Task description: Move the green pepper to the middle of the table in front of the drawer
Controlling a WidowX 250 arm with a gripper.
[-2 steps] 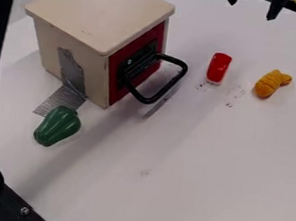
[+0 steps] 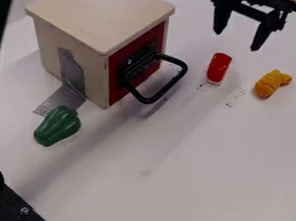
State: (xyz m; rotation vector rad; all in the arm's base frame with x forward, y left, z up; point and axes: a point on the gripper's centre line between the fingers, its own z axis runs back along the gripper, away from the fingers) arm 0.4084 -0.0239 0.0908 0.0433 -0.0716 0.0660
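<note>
My gripper is going to move the green pepper (image 2: pixel 57 126) to the open spot in front of the drawer, so it next needs to grab the pepper's plump body.
My gripper (image 2: pixel 236 40) hangs at the top right, open, its two black fingers apart with nothing between them. It is well to the upper right of the green pepper (image 2: pixel 57 126), which lies on the white table (image 2: pixel 189 187) at the lower left, beside the near left corner of the drawer box. The drawer (image 2: pixel 134 65) has a red front with a black loop handle facing right, and its box has a cream top.
A red cylinder-like object (image 2: pixel 218 68) lies right of the handle, just below the gripper. Right of it is an orange knobbly toy (image 2: pixel 272 84). Grey tape (image 2: pixel 61 100) runs from the box's side onto the table. Black hardware (image 2: pixel 15 208) stands at the lower left edge.
The gripper has come down further into view from the top edge and slightly left. The pepper, the drawer and the other objects have stayed where they were.
</note>
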